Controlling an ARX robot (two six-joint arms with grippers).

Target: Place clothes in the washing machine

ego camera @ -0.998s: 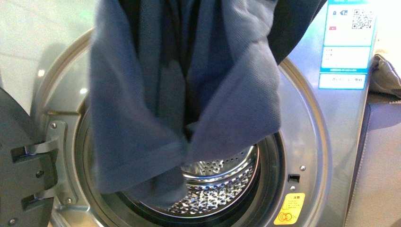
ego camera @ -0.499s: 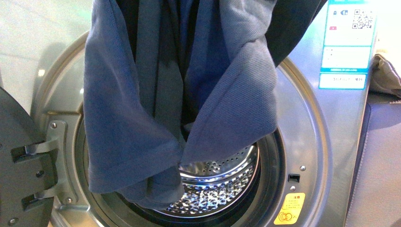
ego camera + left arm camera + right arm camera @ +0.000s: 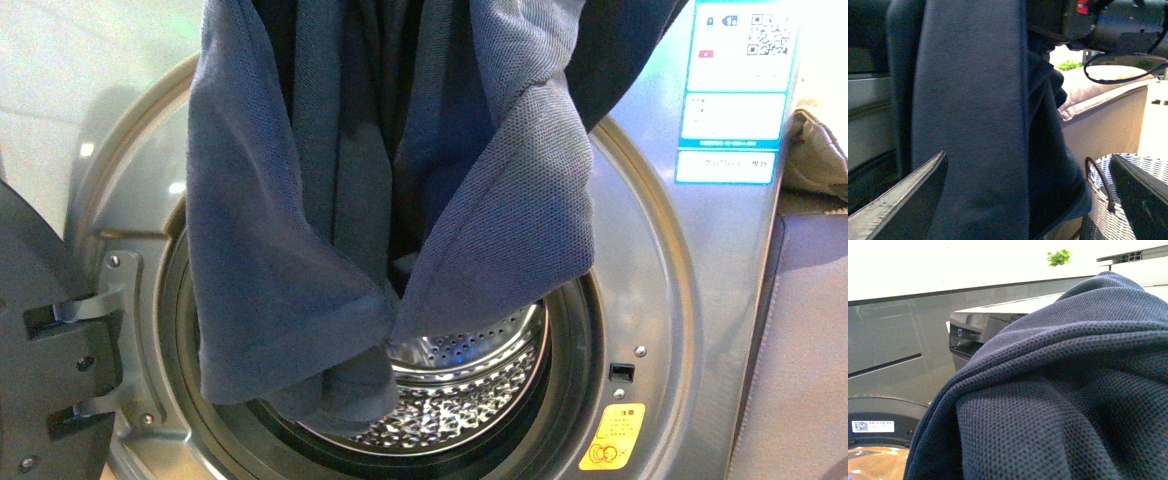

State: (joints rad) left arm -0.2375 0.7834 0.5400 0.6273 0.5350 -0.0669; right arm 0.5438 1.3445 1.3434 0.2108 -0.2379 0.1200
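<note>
The dark slate-blue clothes should go into the washing machine's drum. My left gripper needs to grab them by their hanging folds next.
The clothes, a dark slate-blue knit garment, hang from above the frame in front of the washing machine's round porthole. Their lowest folds dangle at the gasket's lower rim, before the perforated drum. In the left wrist view the same clothes hang between the spread fingers of my left gripper, which is open. Knit fabric fills the right wrist view and hides my right gripper, which is shut on the clothes.
The dark grey door stands open at the left. A woven basket sits low beside the left gripper. A grey-beige quilted bundle lies to the right of the machine. A blue-white label and a yellow sticker mark its front.
The hanging clothes swayed slightly left, then back, and their folds shifted a little. They still hang before the porthole.
</note>
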